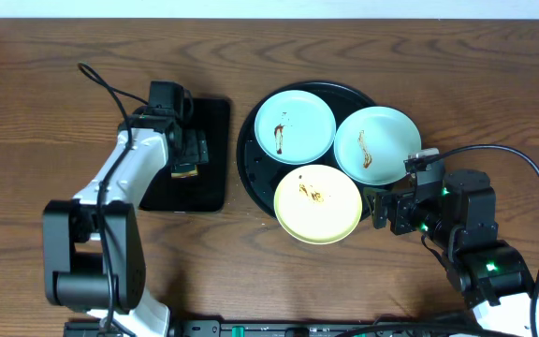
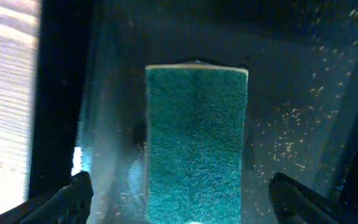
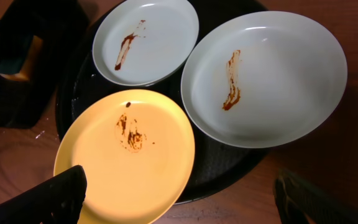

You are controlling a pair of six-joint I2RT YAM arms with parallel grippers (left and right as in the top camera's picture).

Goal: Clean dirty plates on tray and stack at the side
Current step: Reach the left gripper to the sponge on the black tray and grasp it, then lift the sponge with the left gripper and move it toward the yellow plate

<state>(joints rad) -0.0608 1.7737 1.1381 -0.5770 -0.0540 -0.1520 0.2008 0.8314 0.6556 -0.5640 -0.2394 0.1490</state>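
Observation:
I will grab the green sponge next with my left gripper, from above across its long sides. The sponge's yellow bottom then stays free to clean plates.
Three plates with brown sauce smears sit on the round black tray: a mint-blue plate at the back left, a mint-blue plate at the right, and a yellow plate in front. In the right wrist view they show as the yellow plate and the two mint-blue plates on the tray. My right gripper is open and empty, just off the tray's front right rim beside the yellow plate. My left gripper is open, its fingers on either side of a green sponge.
The sponge lies on a smaller rectangular black tray, left of the round tray. In the right wrist view the sponge shows at the far left. Bare wooden table surrounds both trays.

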